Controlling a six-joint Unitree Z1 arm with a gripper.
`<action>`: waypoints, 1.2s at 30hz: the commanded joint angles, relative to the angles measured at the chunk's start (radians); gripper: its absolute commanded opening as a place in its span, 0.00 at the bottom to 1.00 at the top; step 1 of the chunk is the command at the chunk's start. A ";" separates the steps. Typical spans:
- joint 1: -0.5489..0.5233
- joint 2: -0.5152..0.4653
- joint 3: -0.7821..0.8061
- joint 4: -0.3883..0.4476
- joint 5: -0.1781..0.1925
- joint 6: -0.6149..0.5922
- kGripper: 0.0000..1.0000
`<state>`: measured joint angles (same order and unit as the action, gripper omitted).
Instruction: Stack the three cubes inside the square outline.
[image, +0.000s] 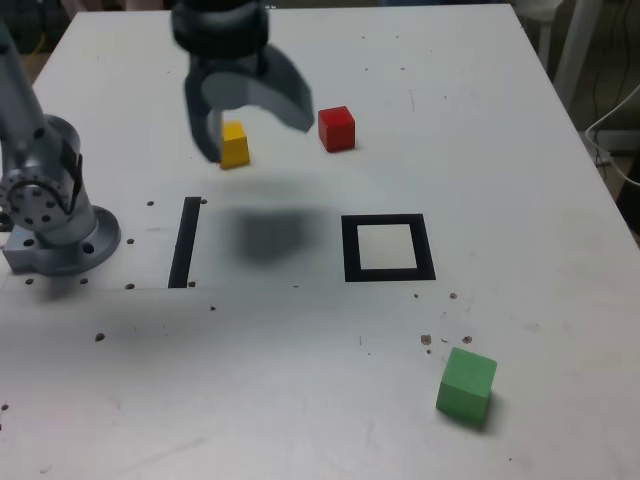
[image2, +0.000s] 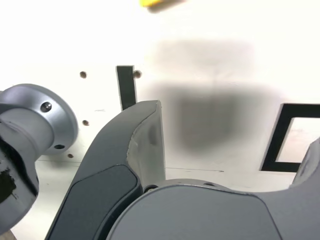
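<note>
The robot next needs to grab the red cube (image: 337, 128) by two opposite sides with its gripper, to start the stack inside the square outline (image: 350, 248).
My gripper (image: 255, 128) hangs open above the table at the back of the exterior view, its jaws spread wide and empty. The yellow cube (image: 235, 145) sits just behind its left finger, partly covered by it. To the right of it in that view rests the red cube (image: 337, 128). The green cube (image: 466, 386) lies tilted near the front right. The square outline (image: 350, 248) is black tape around a white interior, with no cube inside. In the wrist view the gripper (image2: 230, 150) frames a shadow, with the square outline (image2: 276, 145) at one side and a sliver of the yellow cube (image2: 159, 2).
A straight black tape strip (image: 185, 242) lies left of the square in the exterior view, also seen as the tape strip (image2: 126, 87). The arm's grey base (image: 55, 220) is bolted at the left edge. The table's right edge (image: 600, 170) drops off toward cables.
</note>
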<state>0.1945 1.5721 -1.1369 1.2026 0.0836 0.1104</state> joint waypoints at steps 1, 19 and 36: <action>0.033 0.039 -0.049 0.018 -0.001 0.021 1.00; 0.266 0.343 -0.382 0.067 0.020 0.178 1.00; 0.325 0.451 -0.372 0.035 0.030 0.189 0.98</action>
<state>0.5191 2.0097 -1.5112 1.2461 0.1125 0.2975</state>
